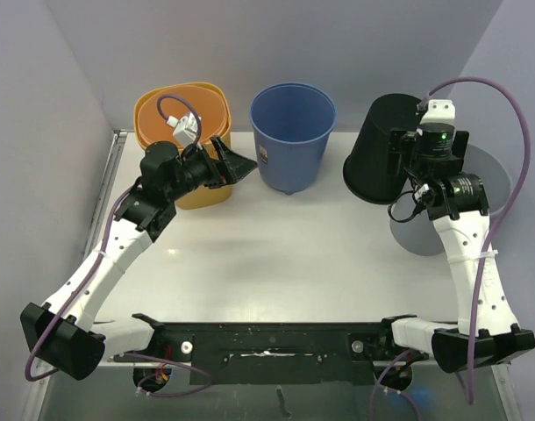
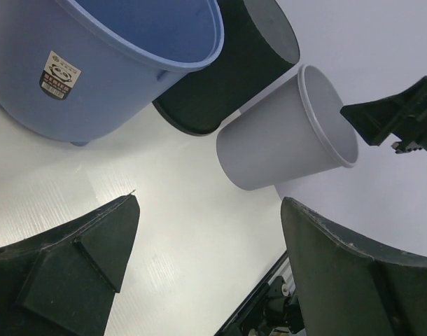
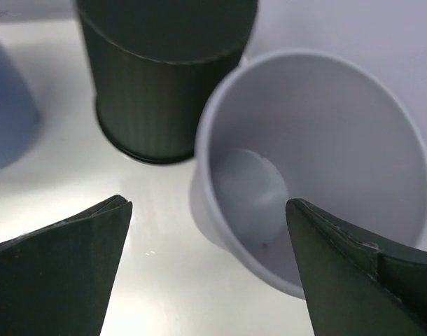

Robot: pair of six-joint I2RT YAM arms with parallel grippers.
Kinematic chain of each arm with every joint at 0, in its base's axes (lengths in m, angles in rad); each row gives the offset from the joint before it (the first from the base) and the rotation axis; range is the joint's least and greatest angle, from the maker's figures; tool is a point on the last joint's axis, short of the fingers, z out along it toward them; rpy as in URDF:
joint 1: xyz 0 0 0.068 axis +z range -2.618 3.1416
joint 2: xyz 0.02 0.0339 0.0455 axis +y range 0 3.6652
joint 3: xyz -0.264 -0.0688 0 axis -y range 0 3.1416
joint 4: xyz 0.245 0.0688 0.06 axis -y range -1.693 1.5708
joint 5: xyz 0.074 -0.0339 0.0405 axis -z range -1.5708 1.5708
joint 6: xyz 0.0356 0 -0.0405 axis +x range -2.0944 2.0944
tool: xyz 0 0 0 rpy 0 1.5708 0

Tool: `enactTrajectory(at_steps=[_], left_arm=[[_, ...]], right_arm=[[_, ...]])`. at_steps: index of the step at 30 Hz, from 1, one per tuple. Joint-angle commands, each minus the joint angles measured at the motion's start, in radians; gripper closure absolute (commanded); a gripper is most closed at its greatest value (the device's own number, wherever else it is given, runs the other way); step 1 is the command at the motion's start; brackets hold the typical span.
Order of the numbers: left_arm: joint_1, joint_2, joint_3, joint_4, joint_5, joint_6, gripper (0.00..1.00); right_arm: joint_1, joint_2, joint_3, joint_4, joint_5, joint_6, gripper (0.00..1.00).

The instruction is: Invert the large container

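Note:
I will next turn the grey container upside down, so I should use my right gripper to grab the grey tub's rim (image 3: 214,208) on the side facing the open table.
Four containers stand on the white table (image 1: 276,263). A blue bucket (image 1: 293,132) is upright at the back middle. An orange tub (image 1: 153,105) is at the back left. A black container (image 1: 381,149) stands upside down at the back right. A grey tub (image 1: 491,171) is upright to its right, partly hidden by the right arm. My left gripper (image 1: 237,164) is open and empty between the orange tub and the blue bucket. My right gripper (image 3: 208,210) is open and empty above the table, beside the grey tub (image 3: 318,161) and the black container (image 3: 164,77).
The left wrist view shows the blue bucket (image 2: 108,63), the black container (image 2: 220,77) and the grey tub (image 2: 283,140) in a row, with my left gripper (image 2: 210,210) over bare table. Walls close in the back and both sides. A black rail (image 1: 267,338) runs along the near edge.

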Motion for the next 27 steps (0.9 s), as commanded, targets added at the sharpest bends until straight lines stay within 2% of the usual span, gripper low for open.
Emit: enactTrajectory(at_steps=[1, 3, 6, 10, 11, 13, 15, 17, 19, 21, 23, 27], left_arm=[[-0.007, -0.012, 0.001, 0.078, 0.005, -0.002, 0.17], [-0.009, -0.013, -0.006, 0.082, 0.004, -0.004, 0.17], [-0.011, -0.009, -0.009, 0.086, 0.006, -0.006, 0.17], [-0.014, -0.007, -0.011, 0.093, 0.012, -0.005, 0.17], [-0.015, -0.008, -0.015, 0.094, 0.012, -0.006, 0.17], [-0.016, -0.009, -0.025, 0.101, 0.023, -0.003, 0.17], [-0.015, -0.004, -0.043, 0.110, 0.031, 0.003, 0.17], [-0.016, 0.001, -0.064, 0.109, 0.036, 0.001, 0.17], [-0.017, -0.003, -0.084, 0.112, 0.038, -0.007, 0.17], [-0.018, -0.021, -0.101, 0.117, 0.025, -0.012, 0.17], [-0.017, -0.044, -0.120, 0.117, -0.001, -0.014, 0.17], [-0.003, -0.072, -0.136, 0.096, -0.057, -0.006, 0.17]], right_arm=[[-0.110, 0.034, -0.008, -0.049, -0.027, -0.075, 0.03], [-0.147, 0.042, -0.023, -0.069, -0.050, -0.051, 0.02], [-0.193, 0.055, -0.054, -0.093, -0.198, -0.016, 0.02], [-0.206, 0.071, -0.095, -0.119, -0.231, 0.016, 0.01], [-0.208, 0.067, -0.100, -0.115, -0.262, 0.023, 0.04], [-0.209, 0.069, -0.098, -0.109, -0.319, 0.028, 0.14], [-0.208, 0.086, -0.085, -0.117, -0.348, 0.029, 0.30], [-0.204, 0.101, -0.067, -0.123, -0.380, 0.029, 0.49], [-0.182, 0.109, -0.042, -0.131, -0.390, 0.037, 0.73], [-0.143, 0.109, -0.010, -0.154, -0.376, 0.057, 0.91], [-0.079, 0.108, 0.036, -0.185, -0.382, 0.079, 1.00], [0.063, 0.110, 0.125, -0.208, -0.436, 0.175, 1.00]])
